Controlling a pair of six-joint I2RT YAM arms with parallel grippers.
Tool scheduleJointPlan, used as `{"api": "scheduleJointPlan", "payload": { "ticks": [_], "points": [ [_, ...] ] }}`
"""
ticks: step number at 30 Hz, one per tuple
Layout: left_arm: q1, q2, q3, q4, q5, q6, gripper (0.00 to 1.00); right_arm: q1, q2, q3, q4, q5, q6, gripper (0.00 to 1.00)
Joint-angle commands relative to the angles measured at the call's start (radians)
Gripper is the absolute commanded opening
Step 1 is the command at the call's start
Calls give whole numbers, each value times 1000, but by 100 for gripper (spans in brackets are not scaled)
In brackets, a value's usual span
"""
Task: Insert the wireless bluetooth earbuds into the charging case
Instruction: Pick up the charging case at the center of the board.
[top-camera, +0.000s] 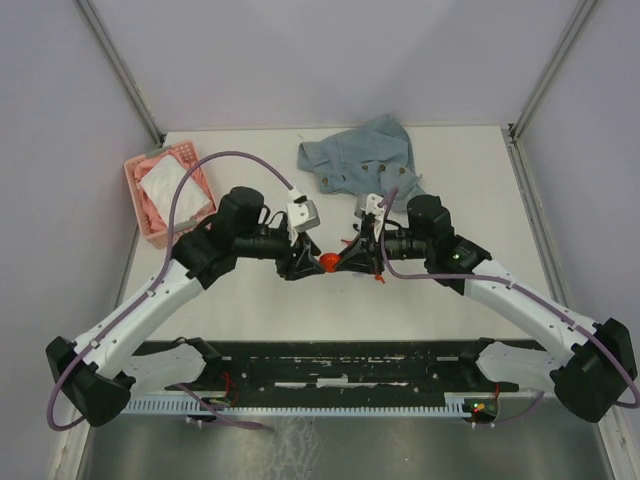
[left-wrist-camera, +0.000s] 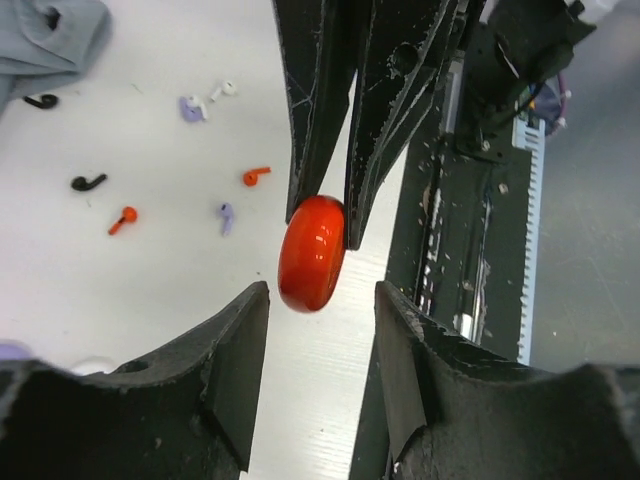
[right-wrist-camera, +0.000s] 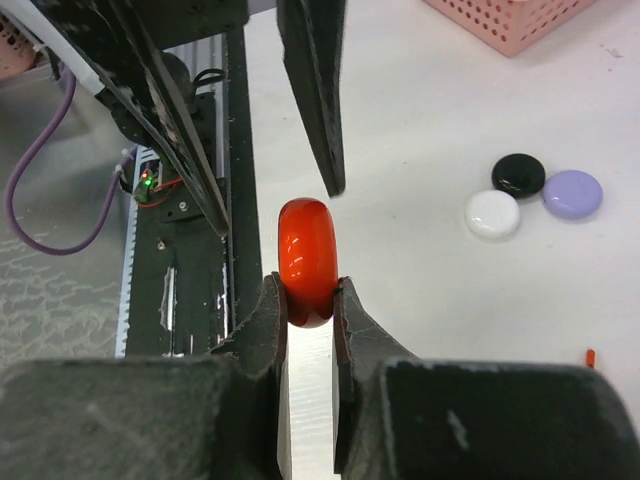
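Observation:
My left gripper grabs the red charging case by the rim opposite my right gripper next, which leaves it free to open for inserting the earbuds.
A round red charging case (right-wrist-camera: 307, 255) hangs on edge above the table, and my right gripper (right-wrist-camera: 307, 290) is shut on its lower rim. My left gripper (left-wrist-camera: 322, 295) is open, its fingertips just short of the red case (left-wrist-camera: 312, 253) and not touching it. In the top view the two grippers meet nose to nose around the case (top-camera: 328, 263) at mid-table. Several tiny stemmed earbuds lie loose on the table: black (left-wrist-camera: 88, 182), red (left-wrist-camera: 122, 219), lilac (left-wrist-camera: 226, 215) and white (left-wrist-camera: 222, 91).
Black (right-wrist-camera: 518, 174), white (right-wrist-camera: 492, 213) and lilac (right-wrist-camera: 572, 194) round cases sit together on the table. A pink basket (top-camera: 168, 192) holding white cloth stands at the back left. A crumpled blue-grey cloth (top-camera: 360, 155) lies at the back. A black rail (top-camera: 340, 365) runs along the near edge.

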Motion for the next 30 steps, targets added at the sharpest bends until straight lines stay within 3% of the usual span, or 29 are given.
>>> {"api": "scheduleJointPlan", "payload": {
  "ticks": [1, 6, 10, 19, 25, 30],
  "points": [
    [-2, -126, -117, 352, -95, -213, 55, -22, -73, -56, 150, 66, 92, 2],
    [-2, -242, -354, 720, -180, -419, 57, -35, -129, -128, 273, 125, 180, 2],
    [-1, -275, -472, 966, -167, -521, 57, -43, -173, -187, 385, 174, 254, 2],
    [8, -179, -588, 1322, -60, -674, 55, -46, -193, -261, 593, 194, 400, 2],
    [20, -129, -634, 1493, -17, -757, 41, -48, -210, -287, 651, 210, 446, 2],
    [27, -97, -646, 1575, 11, -809, 39, -48, -207, -306, 725, 207, 499, 2]
  ]
}}
